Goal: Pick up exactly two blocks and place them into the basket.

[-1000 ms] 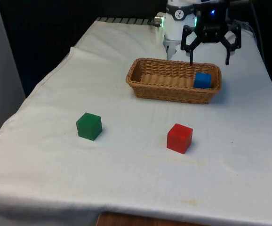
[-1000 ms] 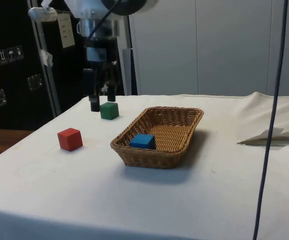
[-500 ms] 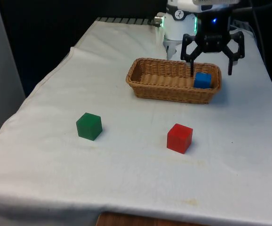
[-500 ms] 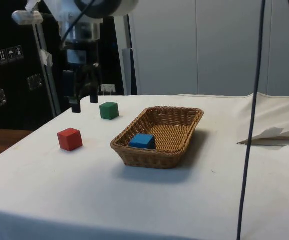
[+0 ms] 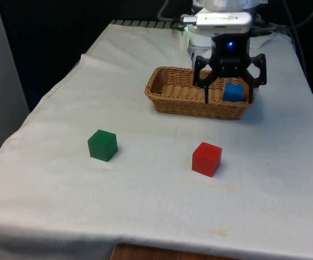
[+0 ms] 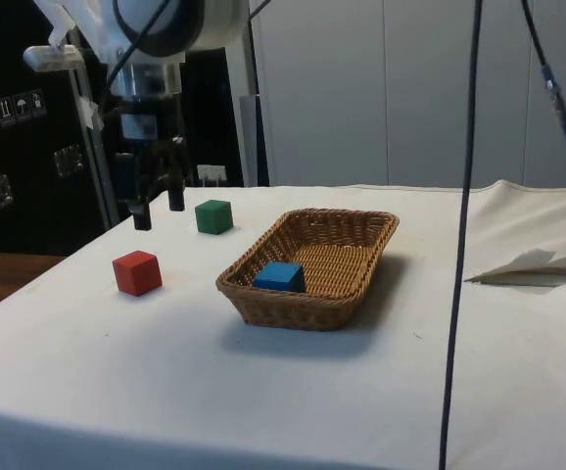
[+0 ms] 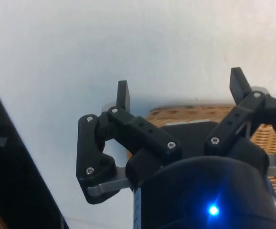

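My gripper will grab the red block (image 5: 207, 158) next by two opposite sides, so that it can add a second block to the basket (image 5: 164, 102).
A wicker basket (image 5: 164, 102) (image 6: 263, 304) stands on the white cloth with a blue block (image 5: 233, 92) (image 6: 281, 276) lying at one end of it. A red block (image 5: 207, 158) (image 6: 137, 272) and a green block (image 5: 103, 145) (image 6: 213, 216) sit on the cloth outside the basket. My gripper (image 5: 229, 100) (image 6: 159, 215) (image 7: 181, 90) hangs open and empty in the air just off the basket's near side, above the cloth and higher than the red block. The wrist view has a strip of the basket (image 7: 195, 113) behind the fingers.
A crumpled fold of cloth (image 6: 538, 264) lies at the side view's right. A dark cable (image 6: 459, 245) hangs down in front of the side camera. The table's left edge (image 5: 48, 97) drops off beside the green block.
The gripper has come away from above the basket's blue-block end, moving towards the red block and a little lower. It stayed open. The blocks have not moved.
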